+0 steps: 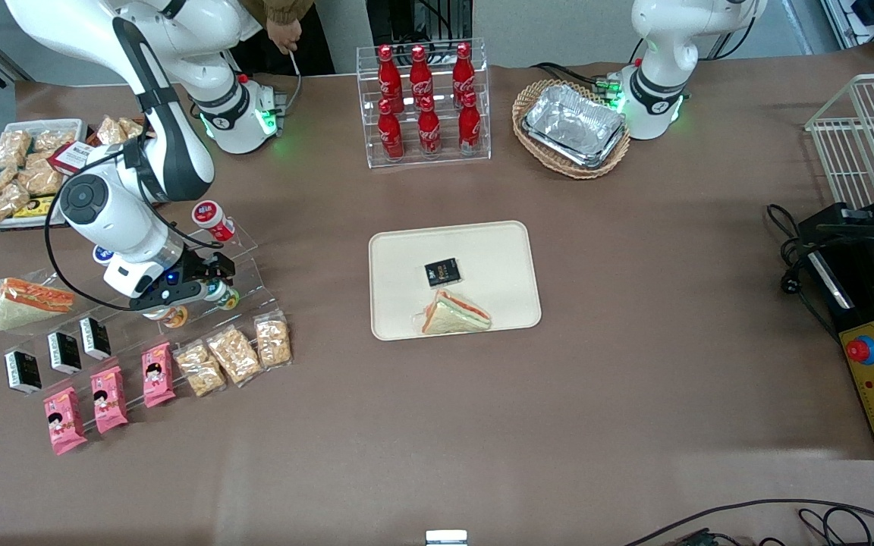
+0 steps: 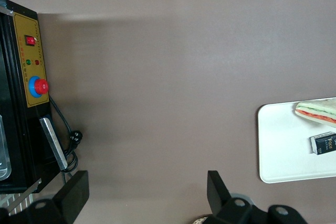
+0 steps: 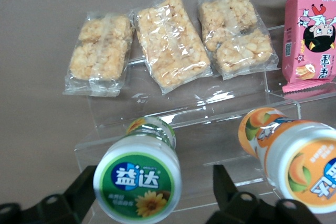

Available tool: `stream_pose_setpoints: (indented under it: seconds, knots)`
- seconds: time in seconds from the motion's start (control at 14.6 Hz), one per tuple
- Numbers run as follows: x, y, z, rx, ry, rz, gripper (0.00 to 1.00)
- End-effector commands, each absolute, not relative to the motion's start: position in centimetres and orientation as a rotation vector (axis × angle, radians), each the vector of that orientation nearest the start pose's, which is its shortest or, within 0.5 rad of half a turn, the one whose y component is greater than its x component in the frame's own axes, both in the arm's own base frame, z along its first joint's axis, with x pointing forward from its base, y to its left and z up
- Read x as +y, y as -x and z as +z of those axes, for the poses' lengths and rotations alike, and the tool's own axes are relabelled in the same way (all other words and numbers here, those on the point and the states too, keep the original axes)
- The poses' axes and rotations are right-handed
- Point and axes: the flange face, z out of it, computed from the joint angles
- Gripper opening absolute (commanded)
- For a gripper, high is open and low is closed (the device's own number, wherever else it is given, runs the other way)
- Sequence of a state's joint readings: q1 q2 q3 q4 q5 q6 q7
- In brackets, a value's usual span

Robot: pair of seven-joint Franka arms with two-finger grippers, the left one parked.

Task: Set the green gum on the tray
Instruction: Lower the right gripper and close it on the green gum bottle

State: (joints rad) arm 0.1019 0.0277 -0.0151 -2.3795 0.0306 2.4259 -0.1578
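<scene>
The green gum needs to go on the cream tray, so my right gripper should next pinch it by its white-rimmed lid (image 3: 138,186) to set it there.
The green gum (image 3: 137,184) is a small canister with a green lid and white rim, standing upright on a clear acrylic step shelf (image 3: 210,114). My right gripper (image 3: 152,182) is open, with one finger on either side of the lid and a gap showing at one finger. In the front view the gripper (image 1: 213,289) hangs low over the shelf at the working arm's end, with the green gum (image 1: 226,298) at its tip. The cream tray (image 1: 399,273) lies mid-table, well away from the gripper, and its corner shows in the left wrist view (image 2: 278,145).
An orange-lidded canister (image 3: 296,156) lies beside the gum, and a red-lidded one (image 1: 212,218) stands on a higher step. Rice-cracker packs (image 1: 234,355) and pink packets (image 1: 109,398) lie nearer the camera. A sandwich (image 1: 454,315) and a black packet (image 1: 442,272) sit on the tray.
</scene>
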Motion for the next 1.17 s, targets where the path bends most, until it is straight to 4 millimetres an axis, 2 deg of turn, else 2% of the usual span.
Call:
stream_pose_setpoints:
  seconds: [0.0, 0.14, 0.21, 0.27, 0.34, 0.41, 0.55, 0.76, 0.96, 1.1]
  knots:
    - [4.4, -49.7, 30.9, -0.333, 3.102, -0.054, 0.59]
    - [4.7, -49.7, 30.8, -0.295, 3.105, -0.048, 0.38]
    - [4.8, -49.7, 30.9, -0.281, 3.106, -0.048, 0.36]
    - [5.0, -49.7, 30.9, -0.283, 3.106, -0.050, 0.27]
    - [4.9, -49.7, 30.9, -0.277, 3.105, -0.050, 0.25]
    - [4.9, -49.7, 30.9, -0.276, 3.105, -0.048, 0.16]
    - [4.9, -50.2, 31.7, -0.258, 3.102, -0.067, 0.16]
    - [5.1, -52.1, 35.6, -0.253, 3.093, -0.034, 0.15]
    - [5.5, -54.2, 41.8, -0.250, 3.086, 0.074, 0.16]
    - [5.7, -54.4, 45.4, -0.259, 3.079, 0.173, 0.16]
